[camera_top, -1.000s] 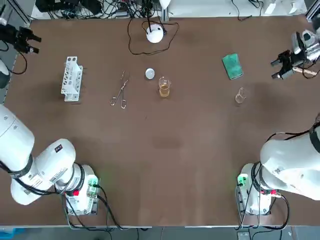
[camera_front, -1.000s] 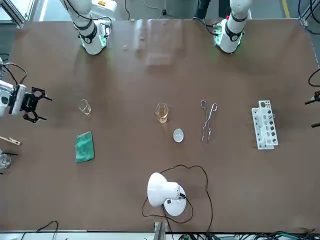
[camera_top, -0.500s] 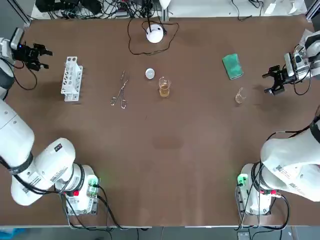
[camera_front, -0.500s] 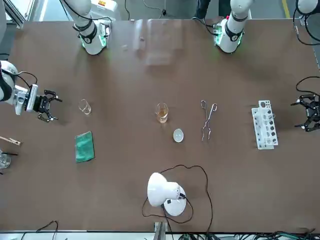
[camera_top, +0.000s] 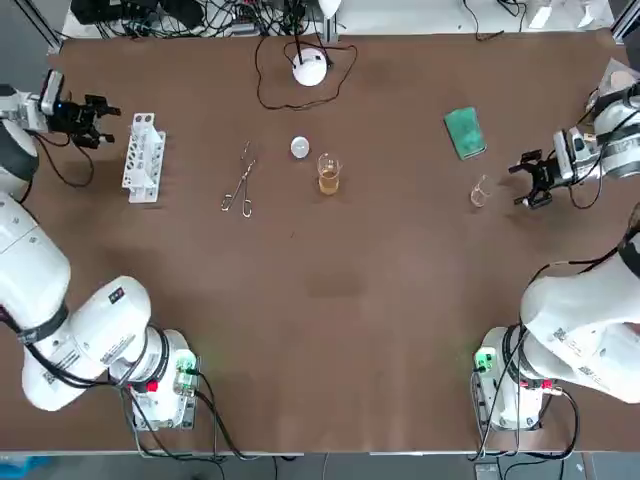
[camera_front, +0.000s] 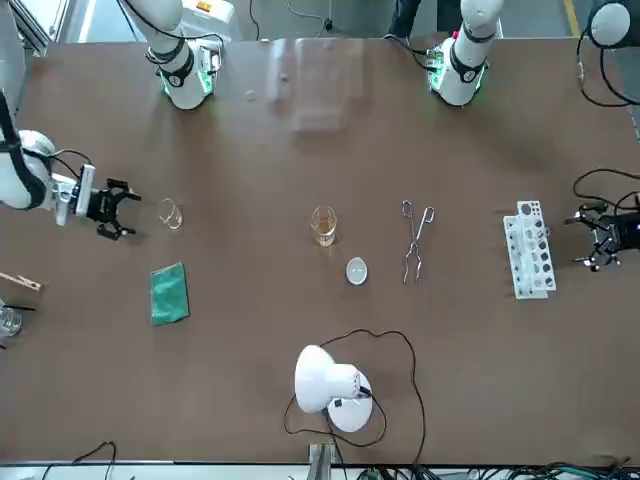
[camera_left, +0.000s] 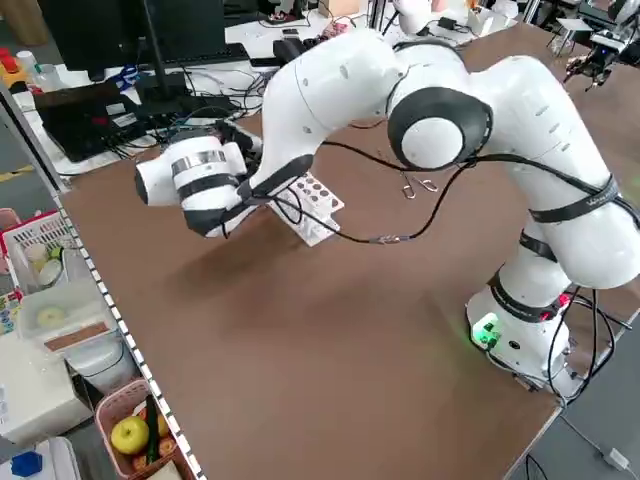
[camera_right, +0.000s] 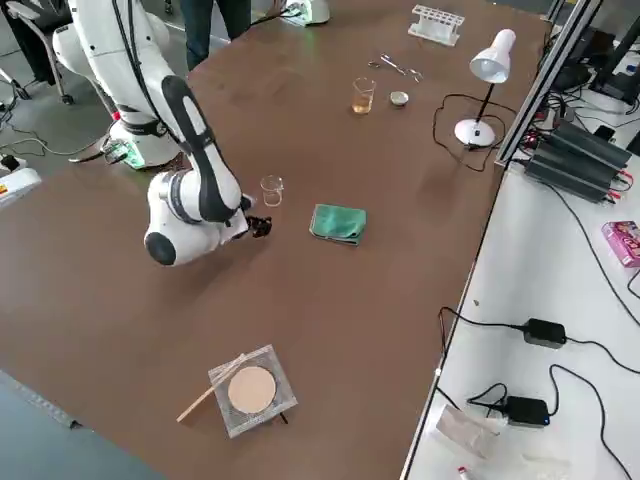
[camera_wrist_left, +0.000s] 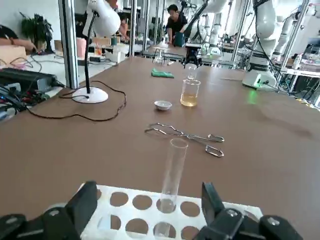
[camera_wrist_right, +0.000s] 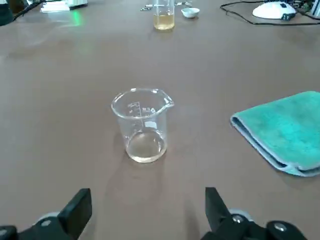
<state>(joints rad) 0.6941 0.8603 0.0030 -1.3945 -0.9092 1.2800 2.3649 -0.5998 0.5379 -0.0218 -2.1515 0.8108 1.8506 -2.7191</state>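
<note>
The rack closes around the test tube's lower end, so the left gripper will next grab the test tube by its upper part (camera_wrist_left: 175, 167) above the holes.
A white test tube rack (camera_top: 143, 158) lies at the table's far left, holding one glass tube (camera_wrist_left: 172, 172). My left gripper (camera_top: 100, 120) hovers open just outside the rack's far end; in the left wrist view the rack (camera_wrist_left: 150, 212) sits between its spread fingers (camera_wrist_left: 85, 202). A small, nearly empty glass beaker (camera_top: 481, 192) stands at the right. My right gripper (camera_top: 525, 178) is open, level with the beaker and a short gap outboard of it. The right wrist view shows the beaker (camera_wrist_right: 142, 125) straight ahead of the open gripper (camera_wrist_right: 147, 205), untouched.
Metal tongs (camera_top: 240, 178), a small white dish (camera_top: 300, 148) and a beaker of amber liquid (camera_top: 329, 175) lie mid-table. A white desk lamp (camera_top: 310, 68) with a looped cable stands at the far edge. A folded green cloth (camera_top: 465, 132) lies beyond the small beaker.
Both grippers have come inward from the table's sides: the left toward the rack's end, the right toward the small beaker. Nothing on the table has moved.
</note>
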